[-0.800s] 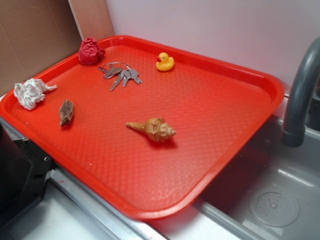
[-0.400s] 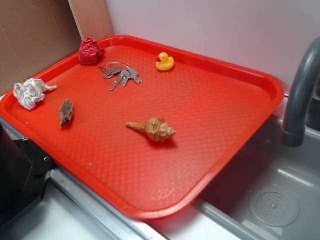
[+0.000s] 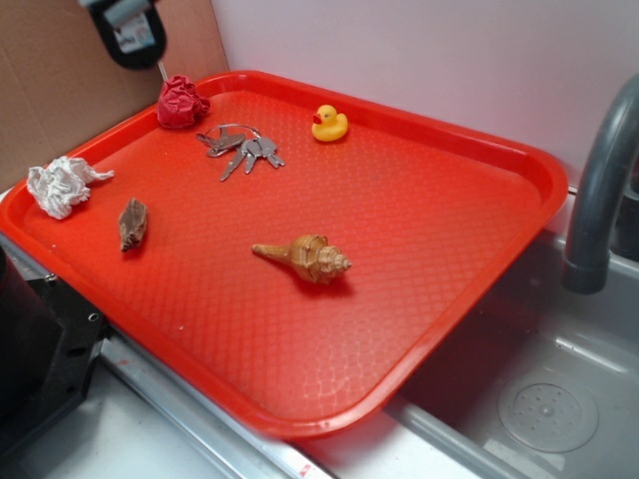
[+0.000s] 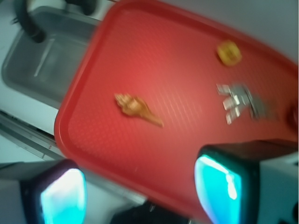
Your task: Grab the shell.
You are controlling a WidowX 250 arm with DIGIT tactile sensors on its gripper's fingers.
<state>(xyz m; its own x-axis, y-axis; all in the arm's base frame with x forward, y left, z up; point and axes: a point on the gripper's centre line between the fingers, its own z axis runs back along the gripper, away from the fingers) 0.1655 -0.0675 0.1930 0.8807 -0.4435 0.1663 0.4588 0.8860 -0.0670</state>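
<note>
The gripper takes hold of the shell around its thick whorled body [image 3: 312,258] next, since the shell swells at one end beyond a thin tail [image 3: 267,250].
The shell [image 3: 305,257] is a tan-orange spiral conch with a long pointed tail. It lies on its side near the middle of the red tray [image 3: 469,259], tail pointing left. It also shows in the wrist view [image 4: 135,108]. My gripper [image 4: 142,191] is high above the tray's left edge, far from the shell. Its jaws stand wide apart with nothing between them. In the exterior view only a black part of the gripper [image 3: 128,30] shows at the top left corner.
On the tray lie a yellow duck [image 3: 328,124], a bunch of keys [image 3: 243,148], a red crumpled cloth [image 3: 180,102], a small dark brown shell [image 3: 132,222] and a white crumpled paper [image 3: 62,185]. A sink [image 3: 544,399] with a grey faucet [image 3: 599,190] is on the right.
The gripper has come into the exterior view at the top left; earlier it was out of view. Nothing on the tray has moved.
</note>
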